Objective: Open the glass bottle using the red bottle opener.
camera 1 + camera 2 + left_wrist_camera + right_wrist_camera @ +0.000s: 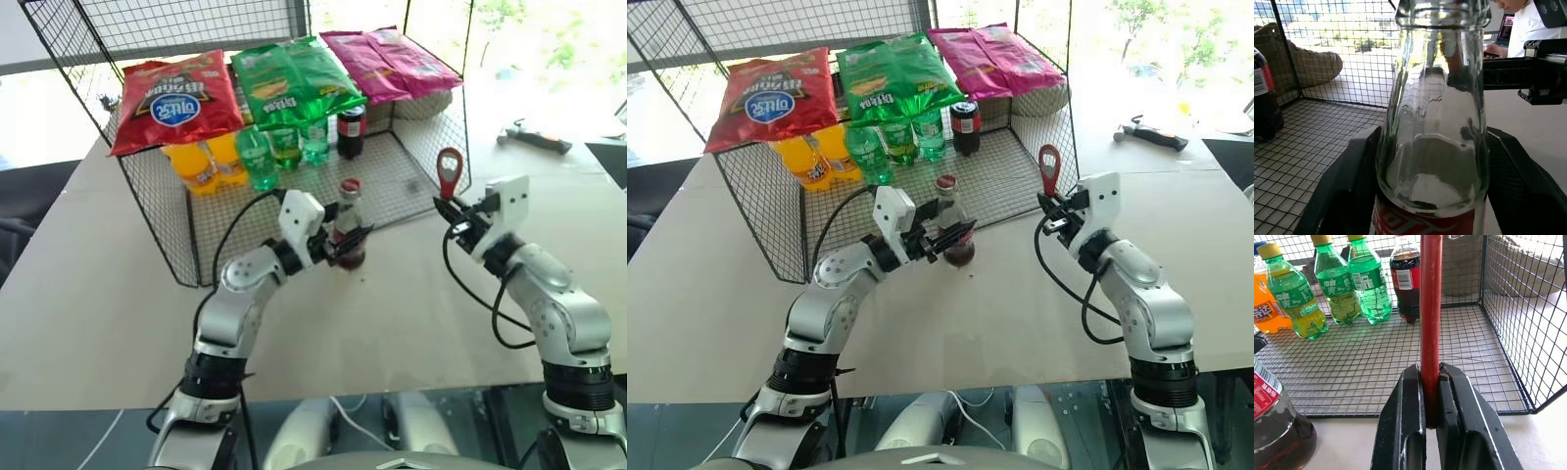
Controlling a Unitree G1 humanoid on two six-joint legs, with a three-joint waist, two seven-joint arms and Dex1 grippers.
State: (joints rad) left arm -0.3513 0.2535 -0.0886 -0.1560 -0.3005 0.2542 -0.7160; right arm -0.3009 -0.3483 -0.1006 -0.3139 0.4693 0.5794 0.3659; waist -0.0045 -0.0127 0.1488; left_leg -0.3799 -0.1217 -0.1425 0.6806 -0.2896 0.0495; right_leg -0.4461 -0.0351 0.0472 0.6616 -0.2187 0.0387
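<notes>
My left gripper should hold the bottle by its neck, below the cap, so the glass bottle's capped top (350, 186) stays free for the red bottle opener.
The glass bottle (348, 227) stands upright on the table just in front of the wire basket, dark drink in its lower part and a red label band (1420, 223). My left gripper (351, 245) is closed on the bottle, one black finger (1337, 196) on each side of its narrowing upper body, just above the red label. To the right, my right gripper (454, 211) is shut on the handle of the red bottle opener (450, 174), which points straight up with its loop head on top. In the right wrist view the opener (1431, 308) rises from between the closed fingers. Opener and bottle are well apart.
Behind the bottle is a wire basket (157, 211) lying open toward me, holding green bottles (284, 147), orange bottles (201, 162) and a dark red-capped bottle (351, 129). Snack bags (176, 98) lie on top. A hammer (534, 137) lies far right.
</notes>
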